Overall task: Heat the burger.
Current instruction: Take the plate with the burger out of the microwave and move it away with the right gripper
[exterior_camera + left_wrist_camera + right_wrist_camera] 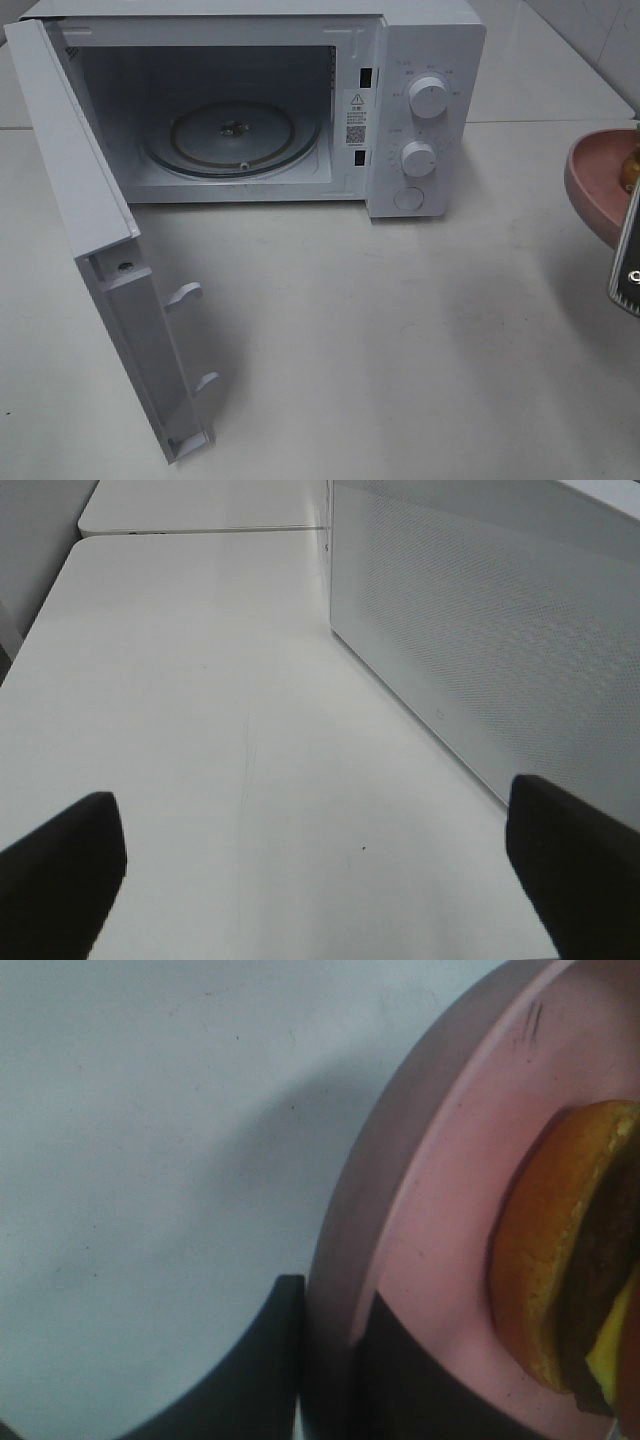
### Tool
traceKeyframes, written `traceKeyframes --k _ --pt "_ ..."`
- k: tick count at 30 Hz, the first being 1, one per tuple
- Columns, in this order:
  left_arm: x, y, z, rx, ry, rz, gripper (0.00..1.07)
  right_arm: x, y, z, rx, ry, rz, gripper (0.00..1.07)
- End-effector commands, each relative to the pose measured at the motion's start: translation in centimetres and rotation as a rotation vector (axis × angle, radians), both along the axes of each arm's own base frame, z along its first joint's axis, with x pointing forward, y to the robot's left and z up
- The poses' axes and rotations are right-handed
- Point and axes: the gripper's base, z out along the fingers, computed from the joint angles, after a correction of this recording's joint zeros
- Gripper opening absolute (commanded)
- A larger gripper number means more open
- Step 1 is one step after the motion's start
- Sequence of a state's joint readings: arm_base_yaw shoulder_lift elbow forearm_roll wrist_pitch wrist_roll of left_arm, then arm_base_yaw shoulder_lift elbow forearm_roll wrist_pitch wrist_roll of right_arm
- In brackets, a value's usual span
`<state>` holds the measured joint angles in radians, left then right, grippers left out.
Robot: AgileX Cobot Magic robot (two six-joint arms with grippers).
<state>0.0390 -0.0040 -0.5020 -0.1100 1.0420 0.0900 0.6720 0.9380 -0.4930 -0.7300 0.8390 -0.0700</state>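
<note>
The pink plate hangs tilted above its shadow on the tabletop, so my right gripper needs to keep holding it and lower it about 16 cm before letting go.
The burger lies on a round pink plate; its orange-brown bun, dark patty and yellow cheese show in the right wrist view. In the high view only a sliver of the burger shows on the plate at the right edge. My right gripper is shut on the plate's rim, one finger outside it and one inside. Part of it shows in the high view. My left gripper is open and empty over the table.
The white microwave stands at the back with its door swung wide open to the left and an empty glass turntable inside. In the left wrist view a white perforated microwave panel stands close by.
</note>
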Motion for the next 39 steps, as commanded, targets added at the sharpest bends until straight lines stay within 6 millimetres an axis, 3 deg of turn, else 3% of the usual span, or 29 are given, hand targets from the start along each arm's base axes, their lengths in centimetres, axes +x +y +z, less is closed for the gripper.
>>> traceKeyframes --k 1,22,39 --pt "-0.3 0.0 -0.1 0.002 -0.020 0.002 0.98 0.7 -0.4 0.0 -0.060 -0.023 -0.093 0.00" --pt "-0.3 0.0 -0.1 0.002 -0.020 0.002 0.98 3.0 0.8 -4.3 -0.059 0.000 -0.501 0.01" --pt "-0.3 0.0 -0.1 0.002 -0.020 0.002 0.98 6.2 3.1 -6.0 0.006 -0.095 -0.752 0.02"
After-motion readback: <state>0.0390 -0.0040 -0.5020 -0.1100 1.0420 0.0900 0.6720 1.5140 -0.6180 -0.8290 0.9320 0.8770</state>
